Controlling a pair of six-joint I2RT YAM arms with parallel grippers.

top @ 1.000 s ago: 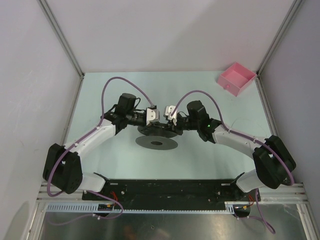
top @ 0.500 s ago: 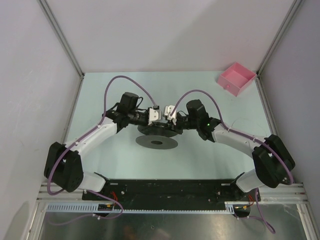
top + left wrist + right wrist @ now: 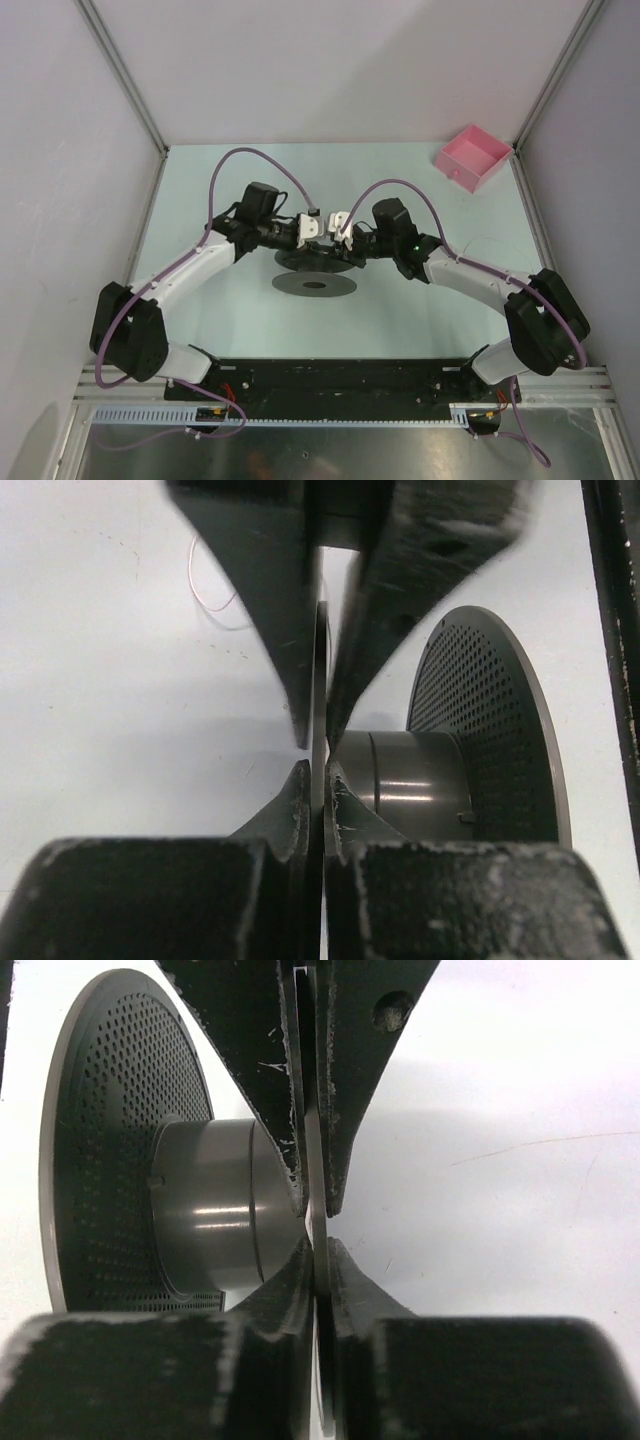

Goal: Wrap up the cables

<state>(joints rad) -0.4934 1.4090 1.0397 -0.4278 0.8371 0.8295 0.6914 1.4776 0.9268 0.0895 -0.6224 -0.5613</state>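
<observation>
The spool would come up by its rim if the robot lifted its left gripper now, because the fingers are closed on both sides of the rim's thin edge [image 3: 312, 246] [image 3: 319, 789].
A dark grey spool [image 3: 314, 272] is at the table's middle, held between both grippers. My left gripper [image 3: 318, 234] is shut on the thin edge of one spool flange [image 3: 321, 670]. The hub [image 3: 405, 780] and the perforated other flange [image 3: 490, 730] lie to its right. My right gripper [image 3: 340, 234] is shut on the same thin flange edge [image 3: 314, 1160], with the hub [image 3: 205, 1210] and the perforated flange [image 3: 100, 1140] to its left. The cable, a hair-fine whitish wire [image 3: 207, 592], loops on the table beyond the left fingers. A fine strand [image 3: 520, 1147] also shows in the right wrist view.
A pink open box [image 3: 472, 157] stands at the back right corner. Thick purple cables [image 3: 250, 160] loop over both arms. Grey walls close in the table on three sides. A black rail [image 3: 330, 378] runs along the near edge.
The left gripper has edged a little to the right and away, its purple cable loop shifting with it. The left gripper stays shut on the spool's flange, while the right one is starting to open.
</observation>
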